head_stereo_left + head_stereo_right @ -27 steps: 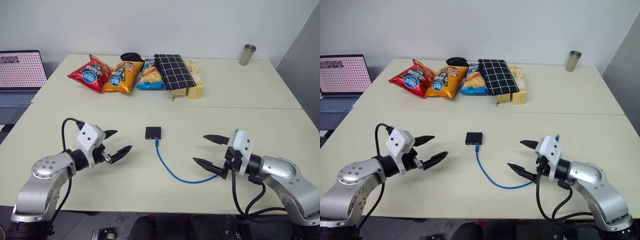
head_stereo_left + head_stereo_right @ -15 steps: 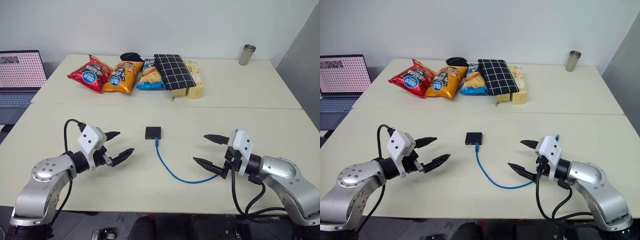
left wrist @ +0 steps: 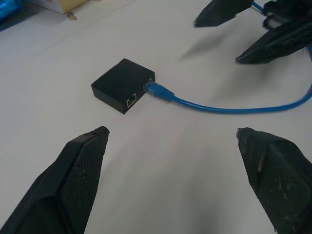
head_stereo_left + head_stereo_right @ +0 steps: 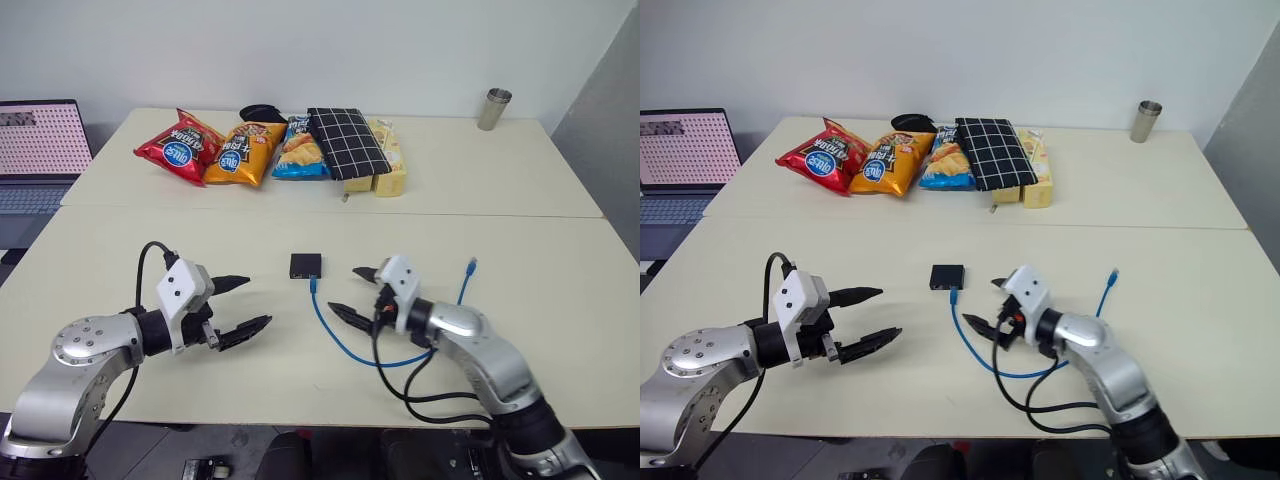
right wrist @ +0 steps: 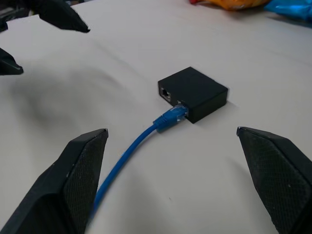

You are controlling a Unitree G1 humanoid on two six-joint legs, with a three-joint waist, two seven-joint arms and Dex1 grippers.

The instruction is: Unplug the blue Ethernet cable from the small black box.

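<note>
My right gripper is to grab the plug by its exposed blue boot (image 4: 313, 287) next, because the plug's front end is sunk in the small black box (image 4: 306, 265).
The small black box (image 4: 306, 265) lies flat near the middle of the near table. The blue Ethernet cable (image 3: 214, 108) is plugged into the side of the box facing me. It curves toward me and to the right, and its free plug (image 4: 471, 264) lies on the table at the right. My right gripper (image 4: 343, 289) is open, low over the table just right of the cable's plugged end, touching nothing. My left gripper (image 4: 258, 302) is open too, a short way left of the box, with nothing between its fingers.
Snack bags (image 4: 230, 152), a black checked pouch (image 4: 347, 142) and a yellow pack (image 4: 390, 165) lie in a row on the far table. A metal cup (image 4: 494, 108) stands at the back right. An open laptop (image 4: 38, 150) sits at the far left.
My right arm has swung left from the table's right side to just beside the cable's plugged end. The left gripper has edged slightly toward the box. Both stay open.
</note>
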